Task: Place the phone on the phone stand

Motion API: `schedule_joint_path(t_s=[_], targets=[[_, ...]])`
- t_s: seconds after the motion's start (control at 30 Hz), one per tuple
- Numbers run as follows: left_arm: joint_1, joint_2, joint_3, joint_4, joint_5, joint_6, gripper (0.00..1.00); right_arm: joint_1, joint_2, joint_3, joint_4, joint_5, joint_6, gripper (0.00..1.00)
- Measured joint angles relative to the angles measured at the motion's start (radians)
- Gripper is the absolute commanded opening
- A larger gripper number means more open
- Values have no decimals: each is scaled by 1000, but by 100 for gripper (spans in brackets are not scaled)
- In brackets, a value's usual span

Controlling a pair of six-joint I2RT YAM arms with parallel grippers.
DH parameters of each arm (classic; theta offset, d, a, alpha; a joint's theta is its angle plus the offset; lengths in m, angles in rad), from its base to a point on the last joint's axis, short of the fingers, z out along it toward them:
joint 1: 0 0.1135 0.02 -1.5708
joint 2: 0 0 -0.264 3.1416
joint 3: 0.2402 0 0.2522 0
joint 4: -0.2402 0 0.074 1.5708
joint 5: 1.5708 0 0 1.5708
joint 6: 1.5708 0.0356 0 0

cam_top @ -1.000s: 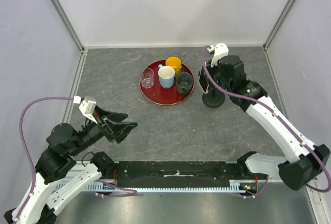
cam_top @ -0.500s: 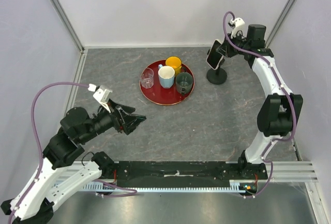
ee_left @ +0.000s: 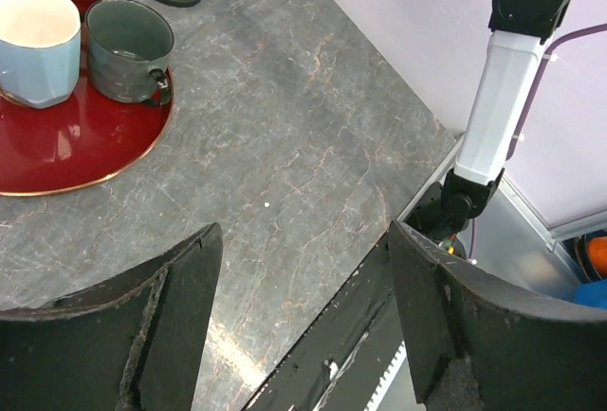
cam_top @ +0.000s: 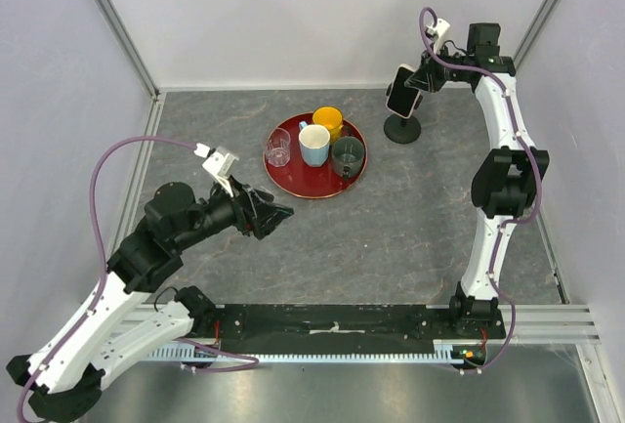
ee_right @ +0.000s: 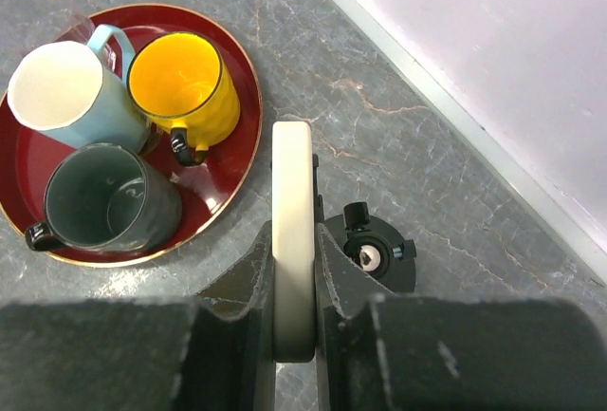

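Note:
The phone would stay on the stand's black top, because the phone's broad side lies along it. I should open my right gripper now.
The phone [cam_top: 400, 94] is held on edge by my right gripper [cam_top: 414, 84] at the back right of the table. In the right wrist view its pale rim [ee_right: 292, 174] runs between the two black fingers [ee_right: 248, 283], which are shut on it. The phone stand [cam_top: 402, 130] stands on its round black base right under the phone; from the wrist its base and post top [ee_right: 372, 254] lie just right of the phone's edge. My left gripper [cam_top: 273, 216] is open and empty [ee_left: 303, 326] over the table's near left middle.
A red tray [cam_top: 293, 185] in the middle back holds a clear glass [cam_top: 278, 148], a pale blue mug [cam_top: 314, 145], a yellow mug [cam_top: 328, 120] and a dark green mug [cam_top: 347, 156]. The back wall rises close behind the stand.
My right gripper, still shut on the phone, has moved towards the back wall, and the stand now sits farther back too. My left arm has reached forward and right, closer to the tray.

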Motion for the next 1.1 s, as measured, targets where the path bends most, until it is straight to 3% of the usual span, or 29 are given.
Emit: schedule_joint_path(t_s=[0.2,0.23,0.3,0.33,0.4,0.43,0.5,0.53,0.63,0.9,1.1], targets=[[0,55,-5,31,-1,0,76,-6,16,41,-71,-24,-74,0],[0,64,-5,38,0,0,76,-6,22,50,-79,-28,-80,4],[0,80,-5,45,0,0,76,-6,37,71,-87,-33,-84,18],[0,85,-6,50,1,0,76,-6,43,81,-90,-34,-82,35],[0,93,-9,60,1,0,76,-6,53,95,-93,-34,-77,48],[0,93,-10,60,1,0,76,-6,57,101,-88,-30,-73,63],[0,90,-10,62,2,-1,76,-6,59,105,-76,-11,-51,71],[0,89,-11,63,3,-1,76,-6,58,105,-68,2,-40,84],[0,81,-14,68,18,-2,76,-2,45,78,-9,71,21,98],[0,34,-26,74,51,-9,77,3,-62,-40,99,353,297,98],[0,34,23,11,58,1,78,20,-338,-287,168,618,560,98]])
